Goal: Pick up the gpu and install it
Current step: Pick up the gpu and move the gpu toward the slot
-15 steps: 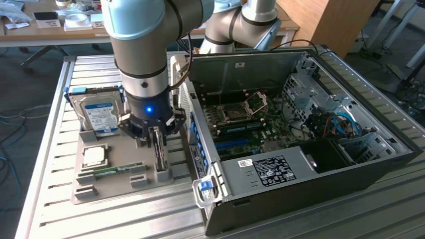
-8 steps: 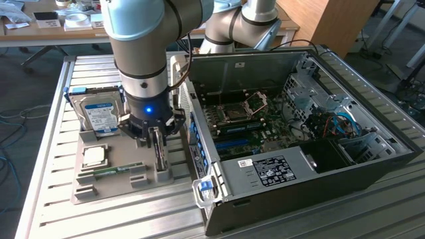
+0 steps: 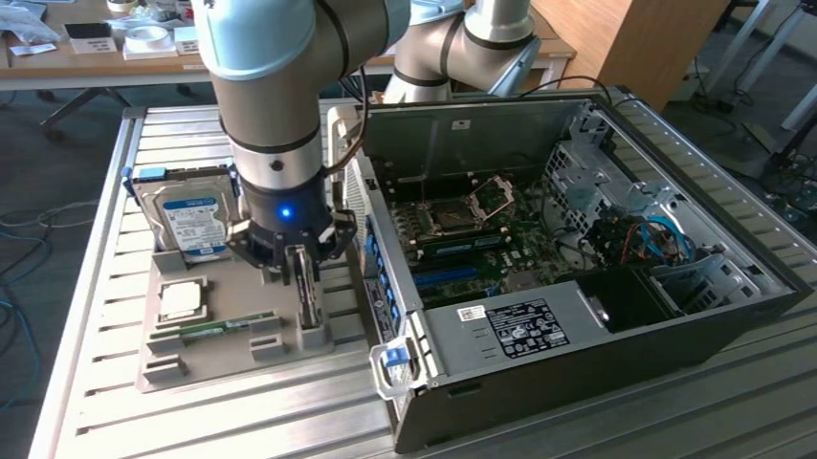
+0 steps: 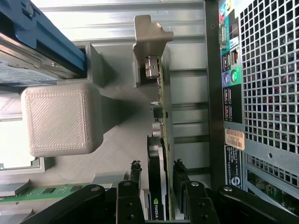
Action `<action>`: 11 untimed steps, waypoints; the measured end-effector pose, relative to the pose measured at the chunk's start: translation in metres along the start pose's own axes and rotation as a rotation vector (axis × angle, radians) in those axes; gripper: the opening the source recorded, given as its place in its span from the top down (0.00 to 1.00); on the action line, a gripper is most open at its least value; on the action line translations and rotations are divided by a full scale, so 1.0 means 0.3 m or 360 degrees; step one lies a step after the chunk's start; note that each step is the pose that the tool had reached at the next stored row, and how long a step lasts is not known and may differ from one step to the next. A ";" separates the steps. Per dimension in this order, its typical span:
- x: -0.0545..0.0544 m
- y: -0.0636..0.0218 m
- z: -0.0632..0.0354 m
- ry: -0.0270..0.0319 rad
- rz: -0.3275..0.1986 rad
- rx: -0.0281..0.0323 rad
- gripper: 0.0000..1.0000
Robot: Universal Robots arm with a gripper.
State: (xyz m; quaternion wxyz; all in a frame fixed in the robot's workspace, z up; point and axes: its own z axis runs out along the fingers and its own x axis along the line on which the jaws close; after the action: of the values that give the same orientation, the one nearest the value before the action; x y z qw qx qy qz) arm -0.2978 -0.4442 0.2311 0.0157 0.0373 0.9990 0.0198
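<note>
The GPU's metal bracket (image 4: pixel 148 39) will stay free to fit the computer case if my gripper grabs the GPU by its black fan side and board (image 4: pixel 160 186), so my gripper needs to grab it there next.
The gpu (image 3: pixel 306 298) stands on its long edge in a slotted holder on the grey tray (image 3: pixel 210 368), beside the open computer case (image 3: pixel 715 325). My gripper (image 3: pixel 300 273) hangs straight above it, fingers pointing down on either side of the card. In the wrist view the gpu (image 4: pixel 161 135) runs edge-on, its metal bracket at the far end and its black fan side between the fingers. My gripper (image 4: pixel 157 164) is open and straddles the card. A narrow gap shows at the finger on the fan side, while the other finger sits very close to the board.
On the tray also rest a silver hard drive (image 3: pixel 191 218) in a blue frame, a processor (image 3: pixel 182 299) and a green memory stick (image 3: pixel 210 330). The case's perforated back panel (image 4: pixel 266 84) is close beside the card. A grey printed block (image 4: pixel 58 121) stands near the gripper.
</note>
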 end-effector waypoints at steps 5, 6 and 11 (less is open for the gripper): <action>-0.001 0.000 0.003 -0.00003 0.0000 0.00007 0.58; -0.002 0.000 0.003 -0.00002 0.0000 0.00007 0.58; -0.003 0.000 0.003 -0.00001 0.0000 0.00009 0.58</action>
State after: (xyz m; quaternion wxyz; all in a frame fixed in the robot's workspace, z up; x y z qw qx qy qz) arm -0.2969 -0.4442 0.2304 0.0158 0.0374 0.9990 0.0196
